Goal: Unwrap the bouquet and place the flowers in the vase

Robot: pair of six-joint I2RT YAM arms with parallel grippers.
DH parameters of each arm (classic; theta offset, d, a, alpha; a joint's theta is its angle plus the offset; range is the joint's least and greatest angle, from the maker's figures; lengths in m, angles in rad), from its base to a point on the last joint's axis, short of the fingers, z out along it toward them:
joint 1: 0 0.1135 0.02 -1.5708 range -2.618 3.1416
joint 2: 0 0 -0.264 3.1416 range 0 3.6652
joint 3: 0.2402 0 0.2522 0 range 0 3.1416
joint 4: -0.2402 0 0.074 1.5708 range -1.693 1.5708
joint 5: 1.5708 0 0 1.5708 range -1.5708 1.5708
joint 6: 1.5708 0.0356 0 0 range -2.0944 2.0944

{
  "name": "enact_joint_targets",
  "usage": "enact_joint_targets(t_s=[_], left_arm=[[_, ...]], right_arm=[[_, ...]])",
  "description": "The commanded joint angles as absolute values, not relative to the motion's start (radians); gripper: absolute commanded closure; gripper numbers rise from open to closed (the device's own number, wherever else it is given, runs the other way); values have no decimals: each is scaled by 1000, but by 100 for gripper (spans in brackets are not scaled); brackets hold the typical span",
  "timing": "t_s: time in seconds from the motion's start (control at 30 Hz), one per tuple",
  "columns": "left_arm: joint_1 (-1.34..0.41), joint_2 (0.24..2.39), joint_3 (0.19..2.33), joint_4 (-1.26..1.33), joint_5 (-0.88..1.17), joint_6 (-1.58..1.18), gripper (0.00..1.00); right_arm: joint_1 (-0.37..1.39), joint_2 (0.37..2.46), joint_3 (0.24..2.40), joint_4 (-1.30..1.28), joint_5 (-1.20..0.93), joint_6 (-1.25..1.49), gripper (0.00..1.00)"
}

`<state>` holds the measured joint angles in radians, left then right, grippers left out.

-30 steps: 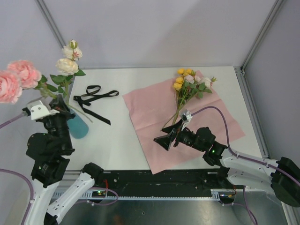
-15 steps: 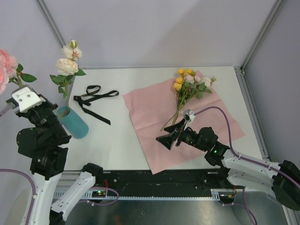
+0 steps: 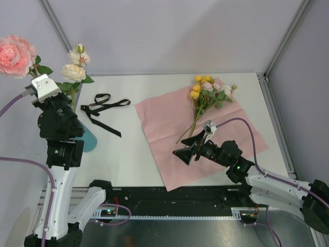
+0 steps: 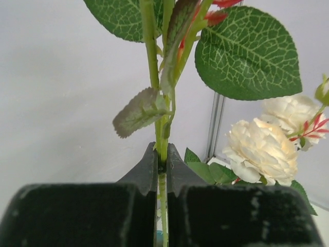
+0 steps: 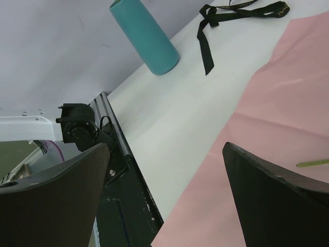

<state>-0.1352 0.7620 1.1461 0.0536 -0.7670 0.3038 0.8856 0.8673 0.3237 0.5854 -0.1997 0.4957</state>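
The pink rose comes down after my left gripper releases it, since my fingers hold the pink rose's stem well above the teal vase.
The bouquet lies unwrapped: yellow and white flowers [image 3: 206,91] rest on the flat pink paper [image 3: 226,128]. My left gripper [image 4: 161,157] is shut on the green stem [image 4: 149,62] of a pink rose [image 3: 15,54] and holds it high at the far left. The teal vase [image 3: 88,140] stands just behind the left arm, partly hidden by it, with cream roses [image 3: 73,72] in it. My right gripper [image 3: 185,153] hovers open over the paper's near left edge, holding nothing. In the right wrist view the vase [image 5: 146,36] stands far ahead of the right gripper [image 5: 165,154].
A loose black ribbon [image 3: 103,109] lies on the white table between the vase and the paper. A black rail [image 3: 169,198] runs along the table's near edge. Grey walls with metal posts [image 3: 285,38] close in the back and sides.
My left arm has lifted the pink rose a little higher, still at the far left edge. The right gripper has drifted slightly right, still open.
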Motion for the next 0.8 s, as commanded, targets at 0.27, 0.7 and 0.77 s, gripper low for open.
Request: enact_joint_targets(t_s=[0.27,0.7,0.77], left_arm=[[-53,747,928,7,-768,43,86],[-51,712,824,-94,-803,-74,39],[-51,682,820,-112,-770,-96,25]], right_arm=[[844,863,322,587,-206,535,1],[768,909,350,525,-223,613,1],[760,923,365,498,-221,629,1]])
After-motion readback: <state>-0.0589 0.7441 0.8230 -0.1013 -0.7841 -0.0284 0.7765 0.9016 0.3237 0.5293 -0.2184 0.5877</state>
